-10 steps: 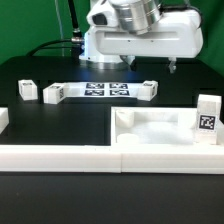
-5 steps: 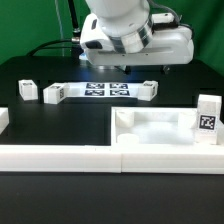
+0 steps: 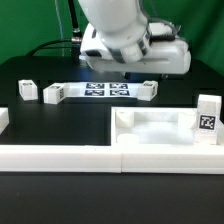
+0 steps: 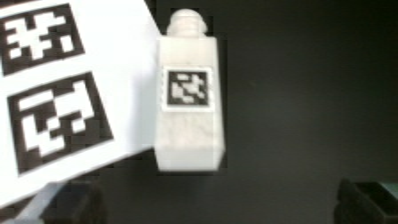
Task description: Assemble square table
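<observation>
The leg's other end narrows to a round knob, so my gripper should grab the leg next by the flat sides of its square end (image 3: 145,96).
The square table top (image 3: 160,132), a white tray with a raised rim, lies at the exterior view's right, with a tagged white block (image 3: 207,120) at its right end. White tagged leg blocks lie on the black table: two (image 3: 27,90) (image 3: 53,94) left of the marker board (image 3: 100,90) and one (image 3: 148,90) at its right end. In the wrist view that leg (image 4: 192,95) lies beside the marker board (image 4: 54,90), straight below my gripper (image 4: 222,205). The gripper is open and empty, with dark fingertips (image 4: 68,205) showing at both sides, well above the leg. In the exterior view the arm's body hides all but the tips of the fingers.
Long white border rails (image 3: 60,155) run along the front, in front of the table top. Another white block (image 3: 3,118) sits at the exterior view's far left. The arm's white body (image 3: 130,45) hangs over the back of the table.
The arm has tilted and come down toward the marker board's right end. The parts on the table have not moved.
</observation>
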`<state>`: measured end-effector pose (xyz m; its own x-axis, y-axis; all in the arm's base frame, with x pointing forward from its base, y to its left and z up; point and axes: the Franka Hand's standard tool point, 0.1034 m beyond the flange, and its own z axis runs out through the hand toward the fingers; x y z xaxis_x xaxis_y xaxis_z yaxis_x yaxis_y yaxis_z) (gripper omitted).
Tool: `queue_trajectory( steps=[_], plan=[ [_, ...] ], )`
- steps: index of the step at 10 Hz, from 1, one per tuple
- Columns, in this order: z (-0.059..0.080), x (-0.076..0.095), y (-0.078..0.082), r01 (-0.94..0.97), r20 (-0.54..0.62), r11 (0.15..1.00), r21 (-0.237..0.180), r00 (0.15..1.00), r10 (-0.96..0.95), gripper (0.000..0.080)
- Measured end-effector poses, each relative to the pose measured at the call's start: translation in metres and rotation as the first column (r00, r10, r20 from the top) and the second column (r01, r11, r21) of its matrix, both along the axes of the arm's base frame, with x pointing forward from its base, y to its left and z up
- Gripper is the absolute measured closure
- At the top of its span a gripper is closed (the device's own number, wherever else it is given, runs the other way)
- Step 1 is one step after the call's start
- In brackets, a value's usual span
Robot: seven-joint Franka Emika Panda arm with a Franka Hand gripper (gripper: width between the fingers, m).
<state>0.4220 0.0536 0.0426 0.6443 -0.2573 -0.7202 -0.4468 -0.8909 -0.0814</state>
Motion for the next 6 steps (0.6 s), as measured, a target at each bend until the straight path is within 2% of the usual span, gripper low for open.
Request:
queue_trajectory(
  steps=[2, 6],
  plan=[
    [-0.015, -0.0163, 0.0022, 0.029, -0.036, 1.0, 0.004, 0.999, -0.029, 0.0151],
    [-0.0168, -0.0171, 0.0, 0.032, -0.037, 0.999, 0.001, 0.999, -0.032, 0.0151]
  ],
)
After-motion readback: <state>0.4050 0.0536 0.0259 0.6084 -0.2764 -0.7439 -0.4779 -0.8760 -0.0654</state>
